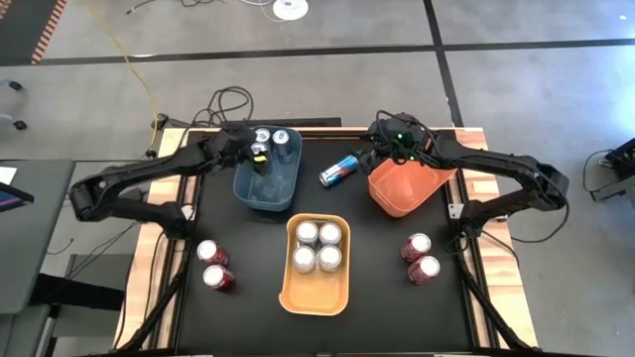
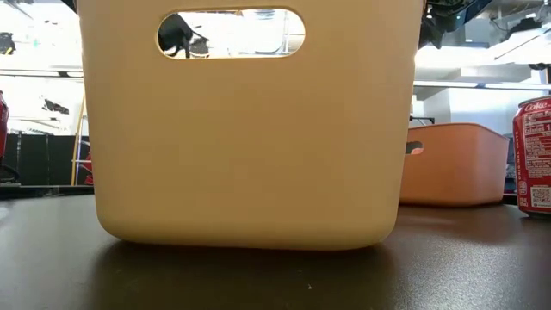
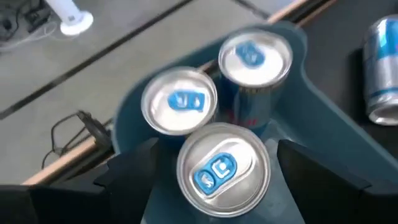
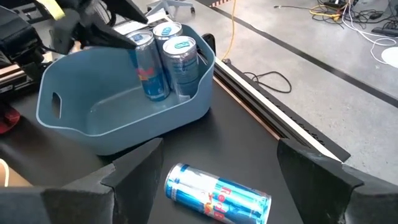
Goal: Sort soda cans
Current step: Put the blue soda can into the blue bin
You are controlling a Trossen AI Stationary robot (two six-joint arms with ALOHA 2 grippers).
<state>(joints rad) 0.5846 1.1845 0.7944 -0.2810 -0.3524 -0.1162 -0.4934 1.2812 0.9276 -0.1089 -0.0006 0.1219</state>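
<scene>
The lying blue can has to be sorted into the teal bin [image 1: 268, 177], so the robot's right gripper needs to grip it by its side at the Red Bull logo [image 1: 339, 171].
Three dark blue soda cans [image 3: 180, 102] [image 3: 255, 56] [image 3: 221, 168] stand upright at the far end of the teal bin [image 1: 268, 177]. My left gripper [image 3: 217, 186] reaches over that end, open; its fingers stand on either side of the nearest can with gaps showing. A fourth blue can [image 4: 217, 193] lies on its side on the black table between the teal bin and the orange bin [image 1: 402, 186]. My right gripper [image 4: 217, 171] hovers open above that lying can, at the orange bin's far rim [image 1: 382, 151]. Several silver cans [image 1: 317, 246] stand in the yellow bin [image 1: 316, 288].
Two red cans [image 1: 215, 265] stand near the table's left edge and two red cans [image 1: 421, 258] near the right edge. In the low view the yellow bin [image 2: 241, 129] fills the foreground, with the orange bin [image 2: 452, 164] and a red can [image 2: 534, 155] behind it.
</scene>
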